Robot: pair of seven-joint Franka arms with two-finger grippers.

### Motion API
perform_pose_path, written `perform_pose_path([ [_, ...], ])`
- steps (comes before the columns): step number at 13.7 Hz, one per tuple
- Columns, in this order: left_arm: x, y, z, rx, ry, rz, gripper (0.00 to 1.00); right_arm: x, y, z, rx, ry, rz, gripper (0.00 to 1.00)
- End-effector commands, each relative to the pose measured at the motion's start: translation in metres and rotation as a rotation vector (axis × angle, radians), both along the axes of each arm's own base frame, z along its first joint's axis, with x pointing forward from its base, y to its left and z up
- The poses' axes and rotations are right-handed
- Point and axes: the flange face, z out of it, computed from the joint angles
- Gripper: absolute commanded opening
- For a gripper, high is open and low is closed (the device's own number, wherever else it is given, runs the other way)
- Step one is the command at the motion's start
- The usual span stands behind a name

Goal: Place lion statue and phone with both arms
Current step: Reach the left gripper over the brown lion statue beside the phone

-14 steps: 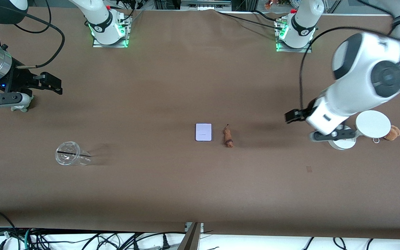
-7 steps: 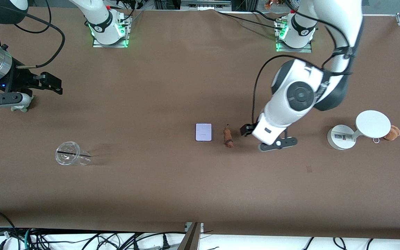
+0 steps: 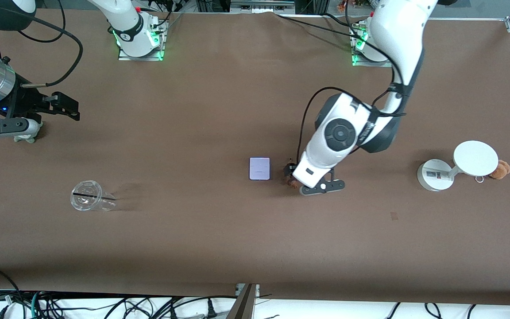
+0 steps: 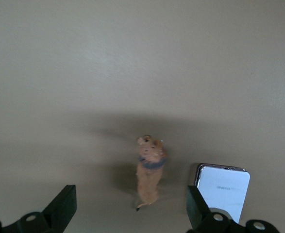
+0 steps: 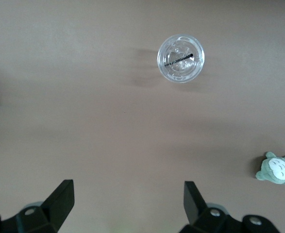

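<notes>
Next, my left gripper grips the lion statue by its body just behind the mane [image 4: 149, 175], which leaves the lion statue's head [image 4: 147, 141] free for placing.
The lion statue [image 4: 149, 172], a small brown figurine, lies on the brown table beside the phone [image 4: 223, 187], a flat pale rectangle. In the front view the phone [image 3: 259, 168] is at mid-table, and the lion statue [image 3: 288, 179] is mostly covered by the left hand. My left gripper [image 3: 294, 176] hangs open over the lion statue; in its wrist view the left gripper [image 4: 131, 206] straddles the figurine's tail end without touching it. My right gripper [image 3: 62, 110] waits open and empty at the right arm's end of the table, seen as the right gripper [image 5: 127, 204] over bare tabletop.
A clear plastic cup [image 3: 89, 201] with a straw stands nearer the camera at the right arm's end. A small green plush [image 3: 25, 133] lies under the right hand. A white round-based stand [image 3: 456, 166] and an orange-brown plush [image 3: 500, 169] are at the left arm's end.
The left arm has swung from over the white stand toward mid-table and now hangs over the lion statue, still open. The right arm has not moved.
</notes>
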Motion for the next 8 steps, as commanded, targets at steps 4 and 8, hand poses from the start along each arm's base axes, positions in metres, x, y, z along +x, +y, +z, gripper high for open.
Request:
perform_pose_path([
  [4,-0.021,-0.032,-0.055,0.070,-0.073,-0.010,1.00,-0.002,0.008,0.007,0.017,-0.013,-0.003,1.00],
  [8,-0.031,-0.030,-0.077,0.047,-0.103,-0.019,1.00,-0.002,0.008,0.007,0.017,-0.013,-0.003,1.00],
])
